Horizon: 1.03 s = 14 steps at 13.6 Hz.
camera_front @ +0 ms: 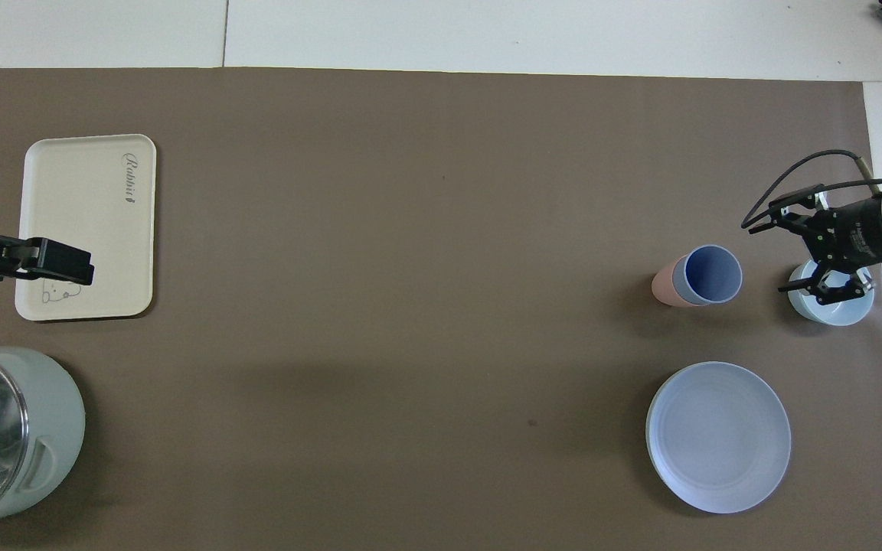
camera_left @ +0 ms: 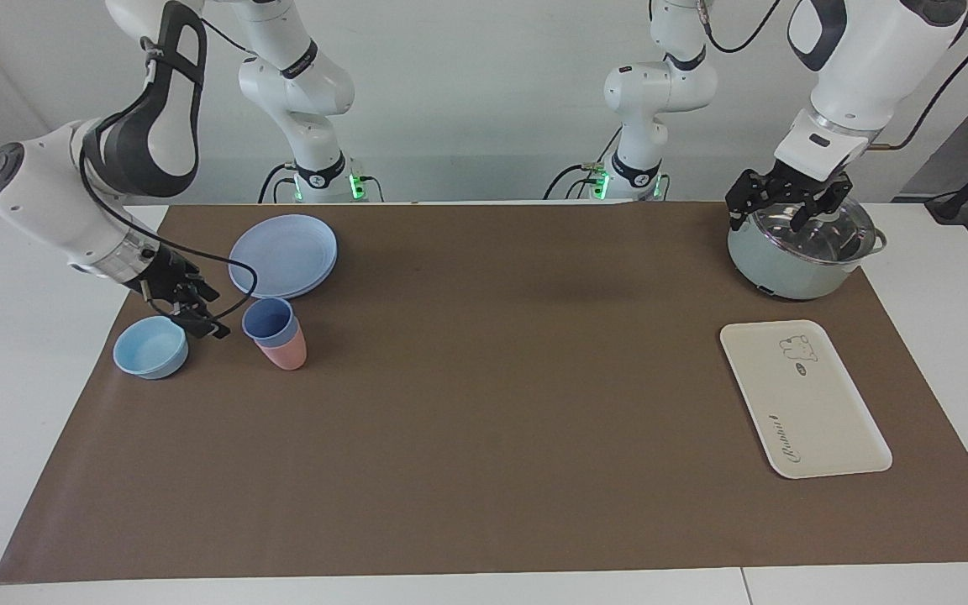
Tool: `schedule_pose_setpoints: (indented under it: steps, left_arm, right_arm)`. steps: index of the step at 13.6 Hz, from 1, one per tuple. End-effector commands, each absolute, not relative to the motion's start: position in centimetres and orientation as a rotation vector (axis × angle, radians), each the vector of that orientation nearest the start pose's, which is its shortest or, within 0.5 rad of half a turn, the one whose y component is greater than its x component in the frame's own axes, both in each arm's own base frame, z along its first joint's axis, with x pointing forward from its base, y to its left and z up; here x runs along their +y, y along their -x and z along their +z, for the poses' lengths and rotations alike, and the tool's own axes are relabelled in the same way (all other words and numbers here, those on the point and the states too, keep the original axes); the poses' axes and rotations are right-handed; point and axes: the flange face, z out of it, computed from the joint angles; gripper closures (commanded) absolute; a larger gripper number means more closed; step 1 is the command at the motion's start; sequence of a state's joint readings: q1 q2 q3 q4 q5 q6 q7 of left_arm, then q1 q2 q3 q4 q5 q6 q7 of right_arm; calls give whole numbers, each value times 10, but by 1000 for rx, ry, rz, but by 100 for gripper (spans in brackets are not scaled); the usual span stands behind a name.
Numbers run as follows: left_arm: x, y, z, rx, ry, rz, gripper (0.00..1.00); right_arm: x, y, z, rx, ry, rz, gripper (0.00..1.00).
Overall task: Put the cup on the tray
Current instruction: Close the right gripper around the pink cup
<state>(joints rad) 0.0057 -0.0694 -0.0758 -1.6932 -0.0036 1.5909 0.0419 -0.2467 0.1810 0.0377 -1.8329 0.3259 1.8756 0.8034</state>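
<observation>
The pink cup should be grabbed next by its outer side with my right gripper, so the periwinkle-blue cup (camera_front: 713,274) stays free to go onto the tray.
The periwinkle-blue cup (camera_left: 269,319) stands nested inside a pink cup (camera_left: 287,353) toward the right arm's end of the table; it also shows in the overhead view (camera_front: 710,274). My right gripper (camera_left: 205,313) is open, low, beside the cup and over the edge of a light-blue bowl (camera_left: 150,349), not touching the cup; it also shows in the overhead view (camera_front: 776,256). The cream tray (camera_left: 803,399) lies flat and bare toward the left arm's end (camera_front: 89,222). My left gripper (camera_left: 774,220) is open and raised over the cream tray.
A pale green pot (camera_left: 795,260) with a glass lid stands nearer to the robots than the tray. A round blue plate (camera_left: 282,252) lies nearer to the robots than the cups. A brown mat (camera_left: 492,403) covers the table.
</observation>
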Motion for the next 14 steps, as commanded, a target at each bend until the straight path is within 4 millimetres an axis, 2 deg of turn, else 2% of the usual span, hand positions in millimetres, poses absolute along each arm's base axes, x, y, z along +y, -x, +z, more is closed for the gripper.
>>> schedule_pose_setpoints:
  steps: [1,4,5,8,10,14]
  left_arm:
    - [-40,-524,603,165,3123,29,0]
    - [-41,-524,603,168,3123,31,0]
    - [-41,-524,601,168,3123,31,0]
    - [-41,-524,599,168,3123,29,0]
    - [-41,-523,598,168,3123,29,0]
    - [-42,-522,597,172,3122,31,0]
  right_arm:
    - [-112,-594,397,1607,2296,356,7]
    - [-117,-598,365,1655,2240,433,6]
    - [-124,-597,354,1676,2192,462,6]
    - [-130,-596,310,1712,2099,583,6]
    - [-123,-591,298,1711,2061,630,6]
    - [-109,-578,290,1685,1951,739,6]
